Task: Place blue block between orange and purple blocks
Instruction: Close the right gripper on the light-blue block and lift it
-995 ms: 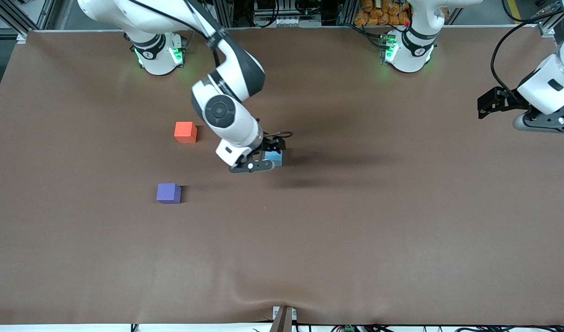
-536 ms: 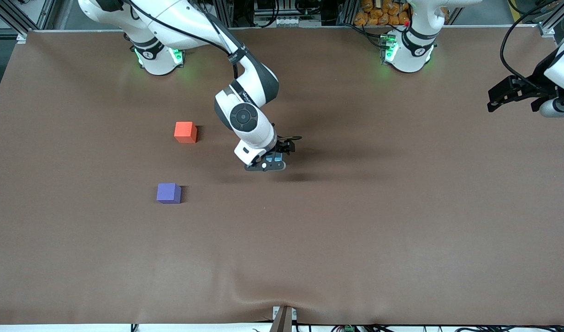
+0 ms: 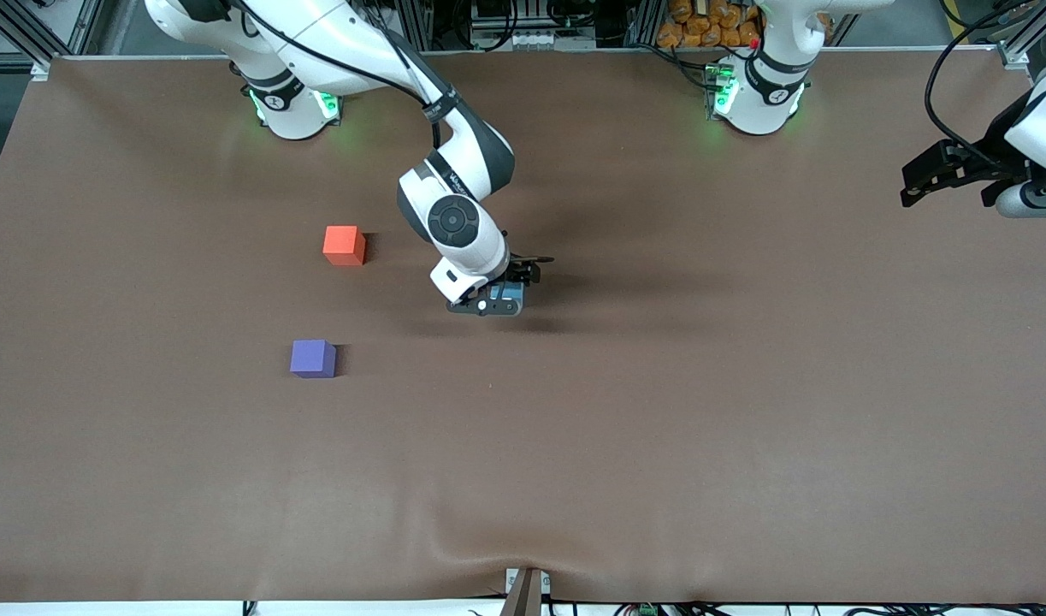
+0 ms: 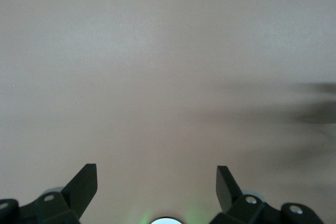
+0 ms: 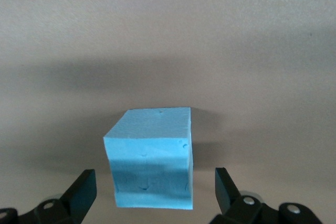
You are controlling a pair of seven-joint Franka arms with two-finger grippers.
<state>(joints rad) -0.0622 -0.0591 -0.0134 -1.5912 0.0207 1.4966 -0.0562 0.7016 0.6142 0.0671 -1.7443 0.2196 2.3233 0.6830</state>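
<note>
My right gripper should close on the blue block now, as my fingers are on either side of the block's lower sides.
The light sky-blue block (image 3: 511, 296) sits on the brown table mat, mostly covered by my right gripper (image 3: 499, 301). In the right wrist view the blue block (image 5: 152, 156) stands between the two open fingers (image 5: 84, 187) with a gap on each side, and my right gripper (image 5: 155, 182) touches nothing. The orange-red block (image 3: 344, 245) and the violet-purple block (image 3: 312, 358) lie toward the right arm's end, the purple one nearer the front camera. My left gripper (image 3: 926, 177) waits open and empty at the left arm's end of the table; it also shows in the left wrist view (image 4: 156, 177).
The brown mat (image 3: 659, 428) covers the whole table. A gap of bare mat lies between the orange and purple blocks. The two arm bases stand along the table's edge farthest from the front camera.
My right gripper has come down around the blue block, which has not moved. My left arm has risen a little.
</note>
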